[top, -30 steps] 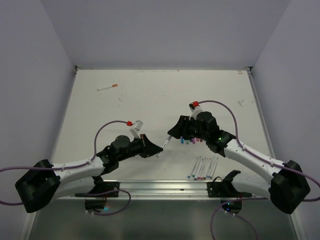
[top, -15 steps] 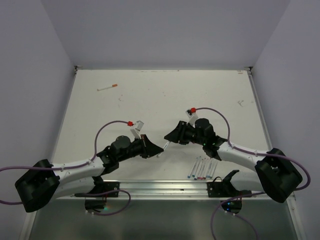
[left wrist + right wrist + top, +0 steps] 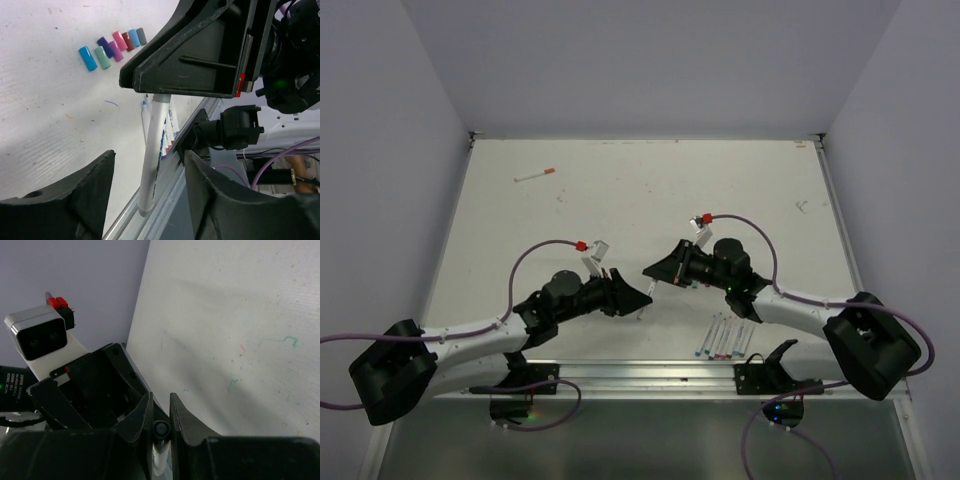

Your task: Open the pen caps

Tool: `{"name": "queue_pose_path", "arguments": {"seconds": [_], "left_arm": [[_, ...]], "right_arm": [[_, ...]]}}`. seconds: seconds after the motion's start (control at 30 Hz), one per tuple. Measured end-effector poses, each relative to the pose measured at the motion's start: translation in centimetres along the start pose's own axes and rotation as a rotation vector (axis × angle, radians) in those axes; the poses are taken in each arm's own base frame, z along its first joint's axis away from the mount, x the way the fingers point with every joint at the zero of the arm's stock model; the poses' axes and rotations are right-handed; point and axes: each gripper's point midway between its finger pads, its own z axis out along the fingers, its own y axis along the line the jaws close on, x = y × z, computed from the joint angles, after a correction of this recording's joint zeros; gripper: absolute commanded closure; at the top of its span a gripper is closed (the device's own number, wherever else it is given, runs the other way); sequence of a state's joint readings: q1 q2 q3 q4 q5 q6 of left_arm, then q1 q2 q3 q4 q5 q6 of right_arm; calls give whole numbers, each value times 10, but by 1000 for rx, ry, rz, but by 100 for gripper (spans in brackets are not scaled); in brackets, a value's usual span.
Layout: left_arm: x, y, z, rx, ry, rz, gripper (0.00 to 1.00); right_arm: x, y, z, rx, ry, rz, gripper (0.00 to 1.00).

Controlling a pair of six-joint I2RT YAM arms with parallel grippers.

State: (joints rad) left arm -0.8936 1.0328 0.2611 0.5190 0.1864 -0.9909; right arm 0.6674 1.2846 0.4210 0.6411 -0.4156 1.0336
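The left gripper next needs to hold the pen by its white body, so that the dark cap is left for the right gripper to pull open.
One pen, white-barrelled, hangs in the air between both grippers above the table. My right gripper is shut on the pen's dark cap, seen end-on between its jaws. My left gripper is open, its jaws standing either side of the barrel without touching it. In the top view the two grippers meet at mid-table. Several loose pen caps in blue, green, pink, red and grey lie in a row on the table.
Several more white pens lie side by side near the front rail. One pen with an orange end lies alone at the far left. Purple cables loop over both arms.
My left gripper has opened and let go of the pen barrel. My right gripper has moved left and closed on the pen's cap end.
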Motion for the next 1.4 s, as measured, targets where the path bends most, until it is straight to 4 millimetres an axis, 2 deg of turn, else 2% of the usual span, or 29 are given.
{"name": "queue_pose_path", "arguments": {"seconds": [0.03,0.17,0.27,0.3,0.37,0.4,0.5,0.9,1.13,1.4], "left_arm": [[-1,-1,0,2,-3,4,35],[-3,-6,2,18,0,18,34],[0,-7,5,30,18,24,42],[2,-8,6,38,29,26,55],[4,-16,8,85,45,29,76],[5,-22,9,116,52,32,100],[6,-36,9,196,63,36,100],[12,-58,-4,406,64,-96,100],[11,-68,-4,462,76,-153,100],[-2,-81,-5,462,-8,-84,100]], "right_arm": [[0,2,-1,-5,3,1,100],[4,14,-6,-45,28,1,100],[4,25,-11,-76,37,-2,100],[5,27,-12,-86,41,-4,100],[6,30,-14,-96,51,-6,100],[7,30,-14,-98,58,-2,100],[7,34,-15,-119,62,-1,100],[12,61,-23,-258,118,-61,100],[6,69,-28,-306,118,-75,100],[-7,80,-35,-322,62,-102,100]]}}
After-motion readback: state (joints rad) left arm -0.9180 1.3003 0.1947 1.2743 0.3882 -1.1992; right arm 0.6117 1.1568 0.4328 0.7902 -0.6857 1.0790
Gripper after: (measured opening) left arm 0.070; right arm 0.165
